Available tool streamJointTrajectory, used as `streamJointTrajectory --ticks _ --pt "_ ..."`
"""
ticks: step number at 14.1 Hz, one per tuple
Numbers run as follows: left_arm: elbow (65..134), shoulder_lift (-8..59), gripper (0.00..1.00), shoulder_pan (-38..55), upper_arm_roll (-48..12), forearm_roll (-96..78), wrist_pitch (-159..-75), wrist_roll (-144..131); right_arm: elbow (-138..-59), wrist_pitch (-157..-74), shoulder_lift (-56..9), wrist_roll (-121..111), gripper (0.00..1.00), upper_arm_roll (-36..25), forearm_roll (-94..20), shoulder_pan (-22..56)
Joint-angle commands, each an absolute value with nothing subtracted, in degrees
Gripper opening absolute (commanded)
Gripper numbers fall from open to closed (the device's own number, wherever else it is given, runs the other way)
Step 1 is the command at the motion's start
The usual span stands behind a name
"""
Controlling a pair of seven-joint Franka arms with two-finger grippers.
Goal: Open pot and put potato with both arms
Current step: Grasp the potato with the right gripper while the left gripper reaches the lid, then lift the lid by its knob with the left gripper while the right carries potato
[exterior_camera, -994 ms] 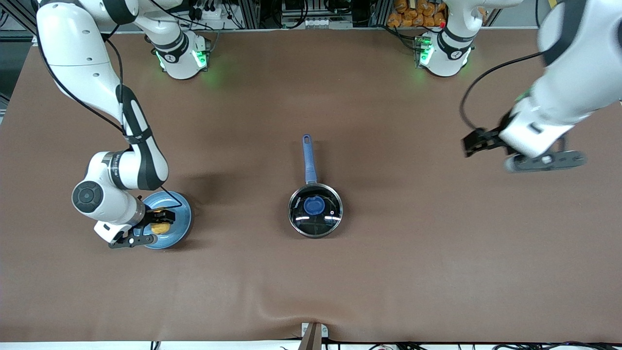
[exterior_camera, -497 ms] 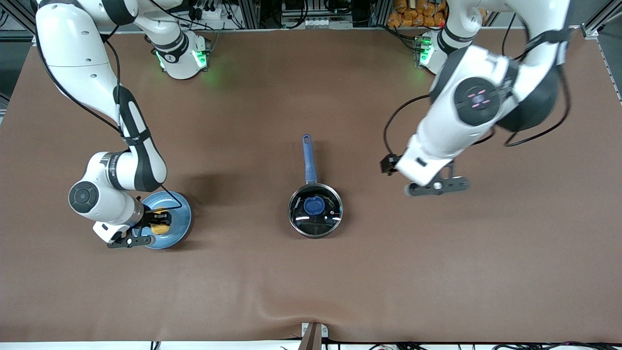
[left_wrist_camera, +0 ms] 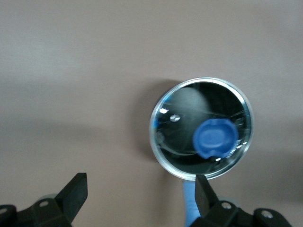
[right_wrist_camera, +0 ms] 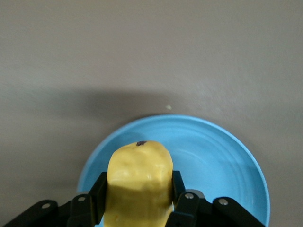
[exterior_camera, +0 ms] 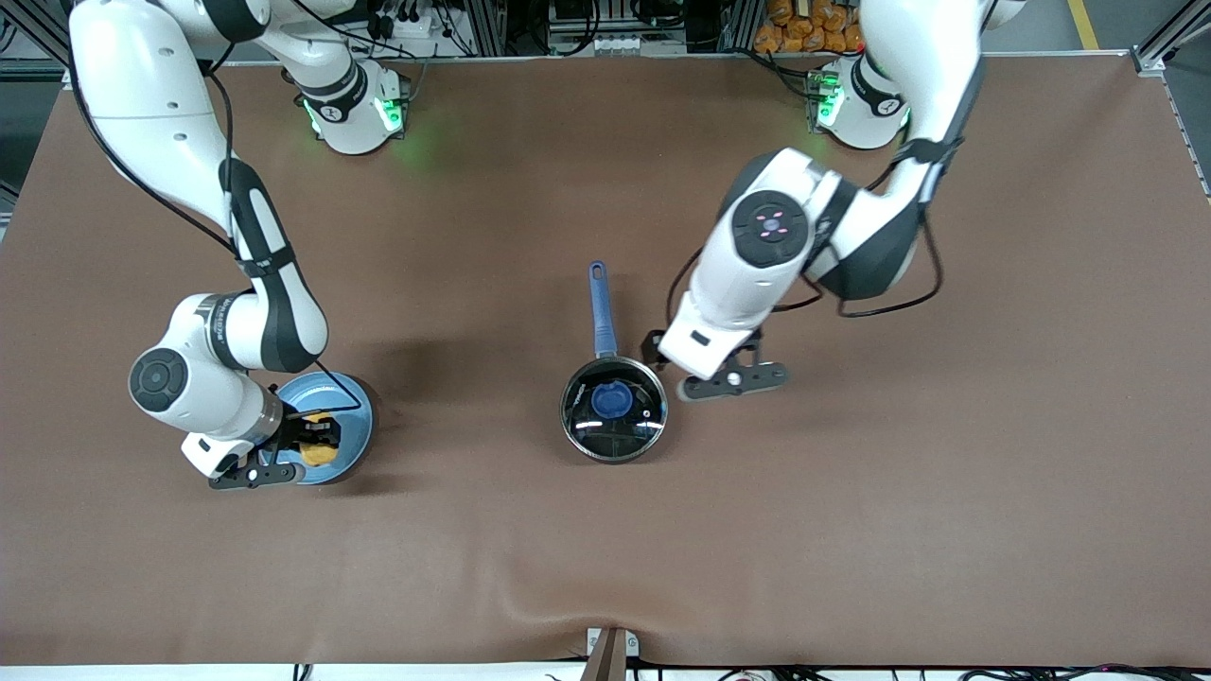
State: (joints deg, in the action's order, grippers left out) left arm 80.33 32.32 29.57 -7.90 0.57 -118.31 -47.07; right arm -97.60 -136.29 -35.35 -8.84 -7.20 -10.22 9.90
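The robot's left gripper will open the black pot for the potato (exterior_camera: 319, 454), so next it will grab the glass lid by its blue knob (exterior_camera: 610, 399).
The black pot (exterior_camera: 613, 409) stands mid-table, its glass lid with the blue knob (exterior_camera: 610, 399) on it and its blue handle (exterior_camera: 599, 307) pointing toward the robots' bases. My left gripper (exterior_camera: 662, 348) is open and empty over the table beside the handle, just off the pot's rim on the left arm's side. In the left wrist view the pot (left_wrist_camera: 201, 127) shows past the open gripper (left_wrist_camera: 139, 191). My right gripper (exterior_camera: 317, 443) is shut on the yellow potato (right_wrist_camera: 139, 182) over the light-blue plate (right_wrist_camera: 218, 156).
The light-blue plate (exterior_camera: 348, 407) lies near the right arm's end of the table, level with the pot. Brown tabletop lies between plate and pot. The arm bases stand along the table's edge farthest from the front camera.
My left arm has swung in from its end of the table to the pot's handle. My right gripper has shifted slightly over the plate with the potato between its fingers.
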Motion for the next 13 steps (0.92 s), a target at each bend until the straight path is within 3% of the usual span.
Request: streamJointTrajectory --ticks 1,6,13 --pt "76.03 37.25 1.00 33.82 -5.46 3.42 -120.92 -51.58 -97.82 -135.70 -32.44 -6.69 0.20 -6.86 -11.95 11.16" --pt "74.27 42.62 1.00 42.09 2.10 3.60 -128.22 -52.56 -96.95 -134.92 -30.33 2.62 0.20 -6.94 -12.48 15.90" --pt "71.46 47.37 1.00 42.63 2.63 3.60 -135.97 -54.93 -91.60 -129.57 -29.88 11.94 0.19 -6.94 -12.48 20.82"
